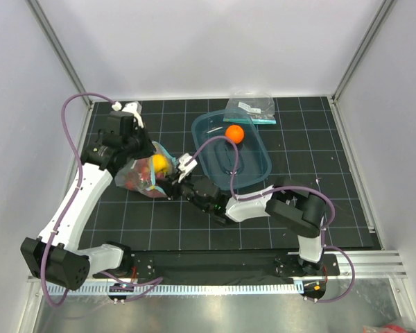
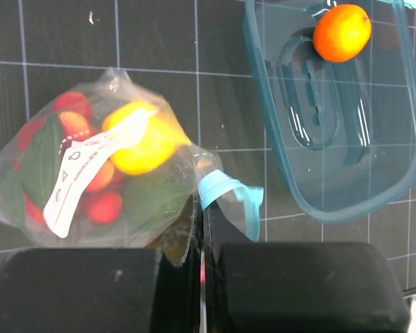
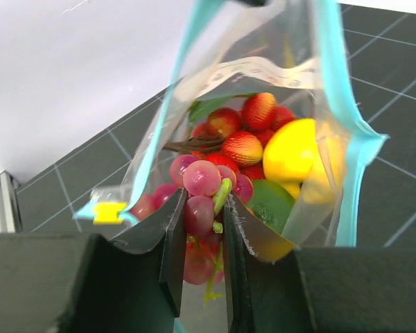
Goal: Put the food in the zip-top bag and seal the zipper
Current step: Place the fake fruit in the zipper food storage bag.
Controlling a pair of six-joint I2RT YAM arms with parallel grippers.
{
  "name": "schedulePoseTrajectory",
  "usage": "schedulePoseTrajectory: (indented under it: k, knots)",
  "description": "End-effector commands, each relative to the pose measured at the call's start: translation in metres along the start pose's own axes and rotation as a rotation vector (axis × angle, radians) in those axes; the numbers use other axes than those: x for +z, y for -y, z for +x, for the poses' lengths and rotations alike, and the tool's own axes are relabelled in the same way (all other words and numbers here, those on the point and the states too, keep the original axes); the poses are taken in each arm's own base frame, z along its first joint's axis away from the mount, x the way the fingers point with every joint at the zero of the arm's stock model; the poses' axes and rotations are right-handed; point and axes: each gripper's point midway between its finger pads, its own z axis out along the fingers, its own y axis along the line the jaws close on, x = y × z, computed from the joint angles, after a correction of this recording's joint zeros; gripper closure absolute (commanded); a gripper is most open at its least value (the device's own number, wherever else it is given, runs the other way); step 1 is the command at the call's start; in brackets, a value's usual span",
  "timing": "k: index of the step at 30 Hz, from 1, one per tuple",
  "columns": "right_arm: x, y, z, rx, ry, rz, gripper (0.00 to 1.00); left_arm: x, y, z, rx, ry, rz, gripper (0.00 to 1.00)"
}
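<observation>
My right gripper moves the purple grape bunch toward the lemon (image 2: 144, 146) and lime before releasing, as it is only at the bag's opening and would fall short.
The zip-top bag (image 1: 134, 182) lies at centre left, its mouth held open. My left gripper (image 2: 202, 207) is shut on the bag's edge beside the teal zipper (image 2: 223, 189). Inside the bag (image 2: 28, 166) are red strawberries (image 2: 102, 207) and a yellow lemon (image 2: 144, 146), behind a white label (image 2: 83, 170). At the bag's mouth, my right gripper (image 3: 202, 216) is shut on the purple grape bunch (image 3: 201, 182). Past it lie strawberries (image 3: 243, 147), the lemon (image 3: 291, 149) and a green lime (image 3: 272, 202). The zipper (image 3: 338, 104) frames the opening. An orange (image 1: 234, 133) sits in the tub.
The teal translucent tub (image 1: 256, 170) stands right of the bag, just behind my right arm. A smaller clear bag with a teal strip (image 1: 251, 109) lies at the back. White walls close in the left, back and right sides.
</observation>
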Motion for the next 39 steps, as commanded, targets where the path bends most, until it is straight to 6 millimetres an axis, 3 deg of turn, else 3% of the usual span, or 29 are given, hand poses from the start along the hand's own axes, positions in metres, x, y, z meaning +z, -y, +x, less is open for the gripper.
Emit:
schedulePoseTrajectory:
  k: [1, 3, 8, 10, 14, 15, 16, 18, 19, 21, 23, 25, 27, 34, 37, 39]
  knots:
    - [0.007, -0.018, -0.036, -0.028, 0.098, -0.019, 0.89, -0.011, 0.017, -0.029, -0.003, 0.103, 0.078, 1.0]
    - [0.01, -0.013, -0.034, -0.02, 0.095, 0.01, 0.88, -0.013, 0.025, -0.028, 0.001, 0.104, 0.129, 1.0]
    - [0.021, 0.006, -0.053, 0.038, 0.144, 0.027, 0.87, -0.017, 0.036, -0.028, 0.008, 0.108, 0.193, 1.0]
    - [0.032, 0.026, -0.061, 0.107, 0.157, 0.037, 0.87, -0.016, 0.037, -0.026, 0.009, 0.1, 0.204, 1.0]
    - [0.048, 0.054, -0.052, 0.251, 0.115, -0.021, 0.81, -0.016, 0.038, -0.026, 0.008, 0.099, 0.209, 1.0]
    - [0.049, 0.059, -0.051, 0.262, 0.113, -0.02, 0.74, -0.016, 0.037, -0.026, 0.007, 0.101, 0.205, 1.0]
    - [0.047, 0.063, -0.048, 0.271, 0.114, -0.011, 0.53, -0.015, 0.036, -0.027, 0.006, 0.104, 0.195, 1.0]
    - [0.043, 0.07, -0.047, 0.274, 0.117, 0.028, 0.34, -0.015, 0.034, -0.028, 0.005, 0.109, 0.183, 1.0]
    - [0.038, 0.072, -0.043, 0.265, 0.102, 0.038, 0.11, -0.013, 0.031, -0.028, 0.004, 0.11, 0.17, 1.0]
    - [0.029, 0.072, -0.051, 0.25, 0.108, 0.048, 0.0, -0.011, 0.029, -0.027, 0.002, 0.104, 0.16, 1.0]
    - [0.019, 0.071, -0.068, 0.222, 0.137, 0.051, 0.01, -0.01, 0.028, -0.026, 0.0, 0.1, 0.151, 1.0]
    - [0.007, 0.076, -0.065, 0.201, 0.128, 0.08, 0.03, -0.008, 0.026, -0.025, -0.002, 0.091, 0.141, 1.0]
    - [-0.008, 0.078, -0.077, 0.169, 0.146, 0.098, 0.04, -0.007, 0.024, -0.025, -0.005, 0.089, 0.129, 1.0]
    - [-0.048, 0.108, -0.111, 0.149, 0.253, 0.278, 0.04, -0.004, 0.019, -0.025, -0.006, 0.086, 0.102, 1.0]
    - [-0.047, 0.112, -0.114, 0.179, 0.244, 0.284, 0.0, -0.004, 0.018, -0.024, -0.007, 0.084, 0.096, 1.0]
    - [-0.043, 0.105, -0.116, 0.193, 0.233, 0.243, 0.0, -0.004, 0.018, -0.025, -0.007, 0.086, 0.095, 1.0]
